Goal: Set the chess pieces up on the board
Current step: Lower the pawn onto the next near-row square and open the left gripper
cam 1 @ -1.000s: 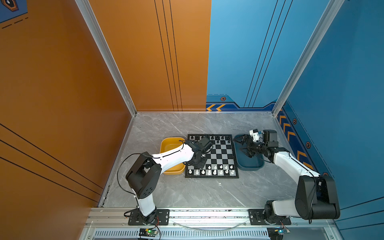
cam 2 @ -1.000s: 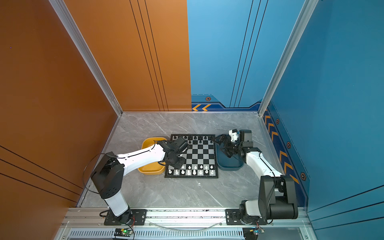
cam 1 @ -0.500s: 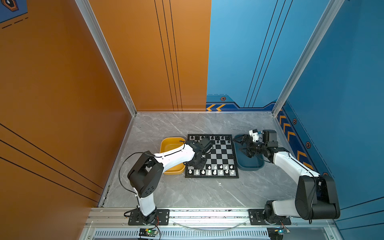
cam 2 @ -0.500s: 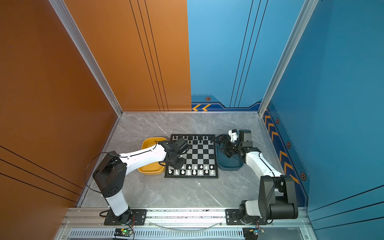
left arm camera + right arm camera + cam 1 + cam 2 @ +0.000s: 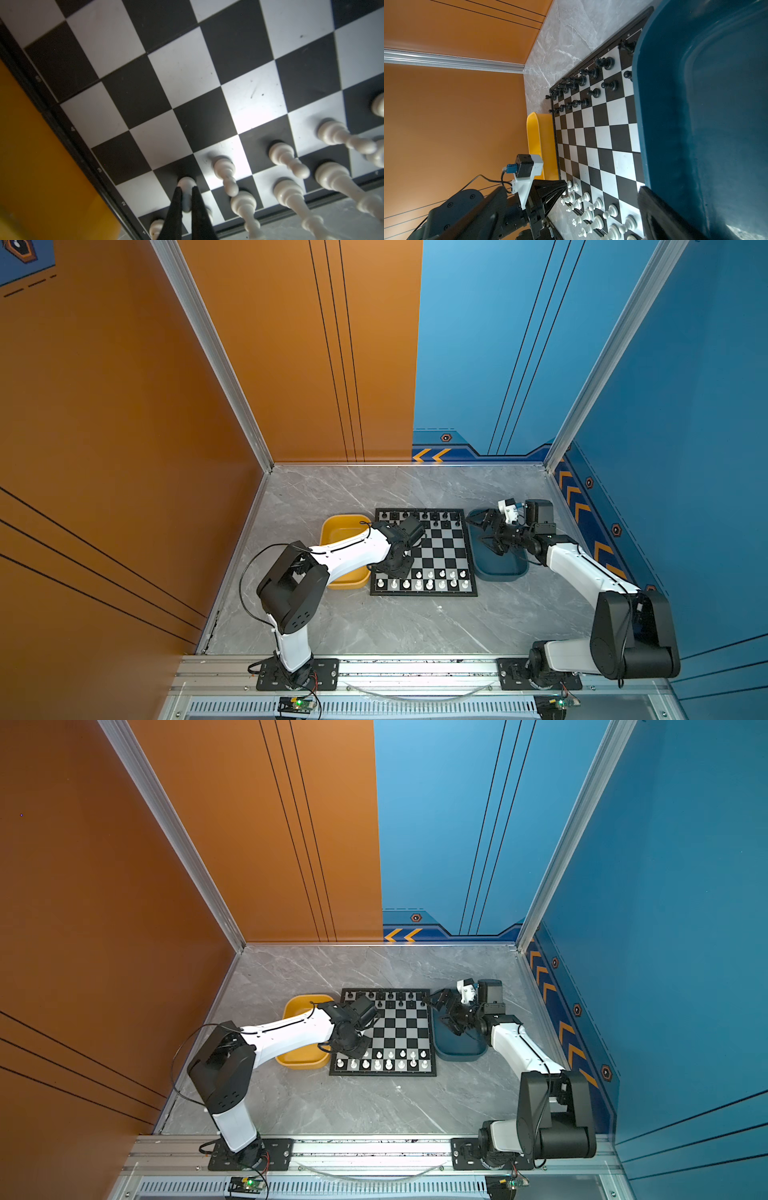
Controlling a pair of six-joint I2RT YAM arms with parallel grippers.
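My left gripper opens now, since the white pawn's base sits upright in the black square of the second row.
The board (image 5: 441, 548) (image 5: 400, 1028) lies mid-table. Black chess pieces (image 5: 424, 516) (image 5: 583, 81) fill its far rows. White chess pieces (image 5: 429, 584) (image 5: 284, 153) stand in its near rows. My left gripper (image 5: 397, 568) (image 5: 185, 190) is over the near left corner, shut on a white pawn (image 5: 186, 182) whose base is at a black square of the second row. My right gripper (image 5: 482, 531) (image 5: 445, 1011) hangs open and holds nothing above the dark blue tray (image 5: 503, 574). Both of its fingers (image 5: 654, 209) show in the right wrist view.
A yellow tray (image 5: 345, 526) (image 5: 41, 166) sits against the board's left edge, under my left forearm. The dark blue tray (image 5: 695, 104) touches the board's right edge. Grey marble table (image 5: 415, 626) stretches in front of the board.
The left arm's elbow has shifted slightly while its gripper stays at the board's near left corner. The right arm has not moved.
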